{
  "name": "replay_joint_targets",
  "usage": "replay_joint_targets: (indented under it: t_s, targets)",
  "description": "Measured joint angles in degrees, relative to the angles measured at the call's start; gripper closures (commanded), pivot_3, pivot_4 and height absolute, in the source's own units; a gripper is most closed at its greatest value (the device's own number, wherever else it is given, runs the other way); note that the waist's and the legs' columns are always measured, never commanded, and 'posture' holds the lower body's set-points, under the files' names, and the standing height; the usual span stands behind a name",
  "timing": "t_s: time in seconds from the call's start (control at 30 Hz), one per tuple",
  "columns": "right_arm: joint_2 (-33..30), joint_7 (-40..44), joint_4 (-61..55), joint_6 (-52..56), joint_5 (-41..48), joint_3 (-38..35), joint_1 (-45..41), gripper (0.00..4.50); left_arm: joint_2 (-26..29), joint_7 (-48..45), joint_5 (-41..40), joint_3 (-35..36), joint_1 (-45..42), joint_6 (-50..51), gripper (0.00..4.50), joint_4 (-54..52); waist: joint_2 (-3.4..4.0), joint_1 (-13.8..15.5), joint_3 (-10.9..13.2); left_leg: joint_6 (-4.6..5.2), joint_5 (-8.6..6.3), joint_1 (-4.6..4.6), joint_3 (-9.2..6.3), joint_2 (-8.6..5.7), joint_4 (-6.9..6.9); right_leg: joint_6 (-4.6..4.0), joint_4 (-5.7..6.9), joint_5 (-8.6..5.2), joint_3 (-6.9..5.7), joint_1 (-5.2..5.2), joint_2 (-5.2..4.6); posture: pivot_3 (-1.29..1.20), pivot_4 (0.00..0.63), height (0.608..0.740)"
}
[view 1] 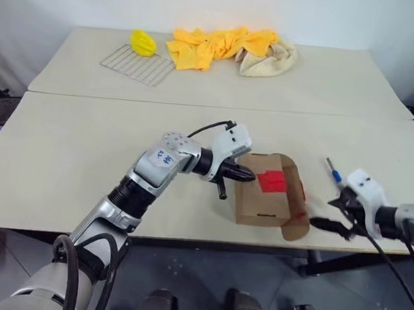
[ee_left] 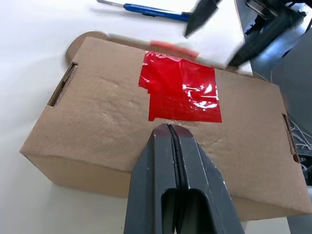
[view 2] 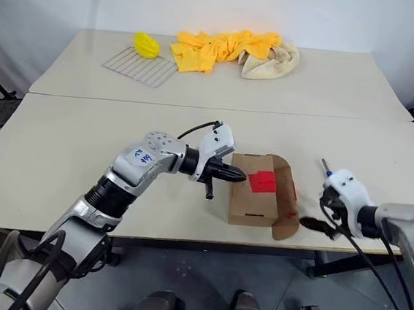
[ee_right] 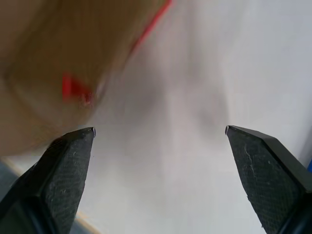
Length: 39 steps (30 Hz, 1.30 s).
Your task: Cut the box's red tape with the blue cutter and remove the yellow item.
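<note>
The flap should be grabbed by its red-taped edge (view 1: 301, 195) with my right gripper next, to open up the box (view 1: 261, 198) and get to the yellow item.
The brown cardboard box (view 1: 261, 198) lies near the table's front edge, with the red tape (view 1: 270, 180) across its top. The flaps at its right end (view 1: 295, 207) stand open. My left gripper (view 1: 243, 175) is shut, and its tips rest on the box top just short of the red tape (ee_left: 181, 92). My right gripper (view 1: 328, 214) is open and empty, hovering low just right of the open flaps. The blue cutter (view 1: 332, 169) lies on the table beyond that gripper. The inside of the box is hidden.
On the far table there are a wire rack (view 1: 136, 65) with a rounded yellow lump (view 1: 142, 42), a heap of yellow cloth (view 1: 216, 46) and a beige towel (view 1: 275, 59). The table's front edge (view 1: 184, 239) runs close below the box.
</note>
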Motion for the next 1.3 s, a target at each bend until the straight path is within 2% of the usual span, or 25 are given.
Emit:
replay_joint_targets:
  t_s: [0.1, 0.33, 0.47, 0.7, 0.93, 1.17, 1.3]
  targets:
    - [2.66, -0.20, 5.08, 8.59, 4.44, -2.74, -6.58, 0.03, -0.12, 0.03, 0.01, -0.05, 0.11, 0.25, 4.50, -0.47, 0.00, 0.12, 0.00, 0.00, 0.00, -0.03, -0.04, 0.00, -0.01, -0.01, -0.01, 0.01, -0.04, -0.01, 0.00, 0.00, 0.150, 0.740]
    - [5.45, -0.18, 11.05, 15.06, 8.13, -3.85, -9.51, 0.03, 0.11, 0.20, 0.01, 0.04, 0.51, 1.26, 4.50, -1.64, 0.00, 0.00, 0.00, 0.00, 0.00, -0.05, 0.02, -0.02, -0.03, -0.01, -0.02, 0.01, -0.01, -0.04, 0.00, 0.00, 0.150, 0.740]
    - [4.58, 0.82, 11.73, 15.65, 8.80, -3.47, -9.52, 0.03, 0.14, 0.22, 0.00, 0.02, 0.72, 1.91, 4.50, -2.41, 0.01, 0.07, 0.00, 0.00, 0.00, -0.05, 0.01, -0.03, -0.04, -0.01, -0.03, 0.01, -0.02, -0.04, -0.01, 0.00, 0.150, 0.740]
    - [4.60, 3.30, 14.94, 13.21, 8.15, 0.58, -9.74, 0.03, 0.17, 0.24, 0.00, 0.01, 1.29, 2.69, 4.50, -3.52, 0.01, -0.04, 0.00, 0.00, 0.00, -0.04, 0.03, -0.03, -0.03, 0.00, -0.01, 0.01, -0.01, -0.04, 0.00, 0.00, 0.150, 0.740]
    - [9.25, 8.72, 26.24, 6.80, 4.72, 6.82, -18.41, 0.03, 0.70, -0.11, 0.00, -0.25, 1.58, 3.22, 4.50, -4.40, 0.01, -0.31, -0.01, -0.01, 0.00, 0.02, 0.07, -0.01, -0.03, 0.01, -0.01, 0.02, 0.01, -0.02, 0.02, 0.00, 0.150, 0.740]
    - [10.35, 15.25, 30.89, 3.15, 1.77, 11.28, -21.96, 0.03, 1.56, -0.65, 0.00, -0.91, 1.58, 3.19, 4.50, -5.24, 0.01, -0.49, -0.01, -0.03, -0.01, 0.03, 0.07, 0.02, -0.04, 0.01, 0.00, 0.02, 0.00, -0.03, 0.04, 0.00, 0.150, 0.740]
    - [10.57, 17.56, 31.06, 2.90, 0.61, 12.98, -22.16, 1.18, 1.57, -0.67, 0.00, -1.13, 1.57, 3.14, 4.50, -5.37, 0.01, -0.58, -0.01, -0.04, -0.02, 0.04, 0.07, 0.03, -0.05, 0.00, 0.00, 0.01, 0.00, -0.03, 0.05, 0.00, 0.150, 0.740]
